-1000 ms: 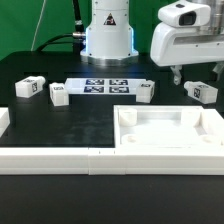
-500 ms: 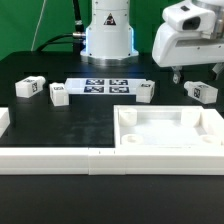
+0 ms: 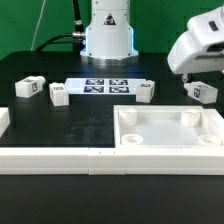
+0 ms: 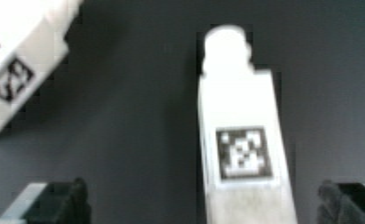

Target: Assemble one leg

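My gripper needs to go lower first and then close on the white leg. Its fingers are above the leg, so they would miss if they closed now.
Several small white legs with marker tags lie on the black table: two at the exterior view's left (image 3: 27, 88) (image 3: 58, 95), one by the marker board (image 3: 146, 91), one at the far right (image 3: 203, 92). My gripper (image 3: 193, 77) hangs just above that far right leg. In the wrist view this leg (image 4: 241, 130) lies lengthwise with its tag up and its peg end pointing away. It lies between my open fingers (image 4: 51, 202), a little off centre, and neither touches it. My gripper (image 4: 205, 204) holds nothing.
The large white tray-like piece (image 3: 128, 131) with round corner sockets sits in front of the far right leg. The marker board (image 3: 104, 86) lies at the table's middle back. A long white rail (image 3: 60, 160) runs along the front. Another tagged white piece (image 4: 22, 62) lies beside the leg.
My gripper has moved toward the exterior view's right and tilted, coming over the far right leg. The legs and the tray have not moved.
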You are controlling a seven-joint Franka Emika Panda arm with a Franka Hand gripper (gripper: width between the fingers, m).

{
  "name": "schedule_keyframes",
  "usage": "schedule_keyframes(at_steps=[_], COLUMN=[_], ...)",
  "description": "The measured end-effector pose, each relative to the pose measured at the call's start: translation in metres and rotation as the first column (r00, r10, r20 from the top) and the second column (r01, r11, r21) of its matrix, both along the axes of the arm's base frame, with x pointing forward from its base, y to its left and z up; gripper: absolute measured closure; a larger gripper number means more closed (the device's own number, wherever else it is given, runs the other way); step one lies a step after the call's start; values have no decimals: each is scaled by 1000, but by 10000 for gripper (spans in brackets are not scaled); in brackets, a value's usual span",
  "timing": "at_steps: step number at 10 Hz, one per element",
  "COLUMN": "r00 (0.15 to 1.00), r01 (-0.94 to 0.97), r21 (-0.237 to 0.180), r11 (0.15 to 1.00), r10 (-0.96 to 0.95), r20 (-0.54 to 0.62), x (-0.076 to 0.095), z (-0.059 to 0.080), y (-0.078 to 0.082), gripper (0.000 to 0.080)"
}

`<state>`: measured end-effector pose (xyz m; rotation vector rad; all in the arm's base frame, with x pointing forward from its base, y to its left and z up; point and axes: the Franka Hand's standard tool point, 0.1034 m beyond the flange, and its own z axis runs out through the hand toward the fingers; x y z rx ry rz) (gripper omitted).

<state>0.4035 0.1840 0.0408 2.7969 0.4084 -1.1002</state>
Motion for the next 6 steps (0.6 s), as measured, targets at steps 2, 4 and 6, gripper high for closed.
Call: schedule_keyframes(at_steps=[2, 4, 6], r00=[995, 991, 982], r01=[20, 83, 131], r21=[-54, -92, -94], r11=[998, 992, 987], r10=[-25, -92, -142], r20=[-98, -100, -121], x=[-4, -10, -15], z=[-13, -21, -27], y=[2, 5, 2], gripper=[150, 150, 150])
